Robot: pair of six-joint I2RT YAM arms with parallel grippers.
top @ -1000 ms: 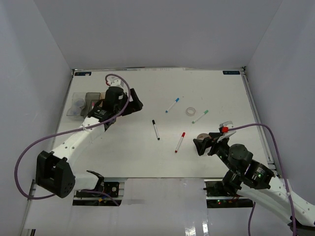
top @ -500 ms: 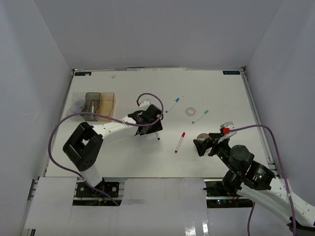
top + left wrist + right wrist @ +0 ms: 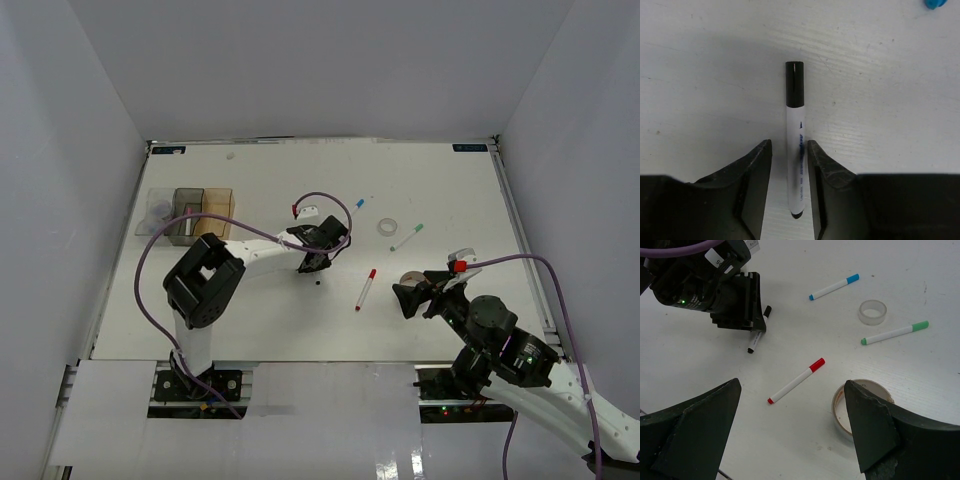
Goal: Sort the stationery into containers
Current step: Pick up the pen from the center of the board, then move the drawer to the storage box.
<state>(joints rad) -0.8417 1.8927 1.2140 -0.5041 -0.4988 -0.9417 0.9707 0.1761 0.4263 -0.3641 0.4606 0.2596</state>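
My left gripper has a gap between one finger and the marker's body, so the black-capped marker would stay on the tabletop if I lifted my left gripper now.
A black-capped marker lies flat on the white table. My left gripper straddles its barrel, narrowly open: the right finger touches it and a slim gap shows at the left finger. From above, the left gripper hides most of this marker. My right gripper hovers wide open over the red-capped marker, holding nothing, with a large tape roll by its right finger. The blue marker, green marker and small tape roll lie loose.
Three small bins stand in a row at the far left: clear, smoky grey and amber. The left arm's purple cable loops over the table. White walls enclose the table on three sides.
The left arm swung from the bins to the table's middle and came down over the black marker. Its jaws went from wide to narrow. The right arm stayed still.
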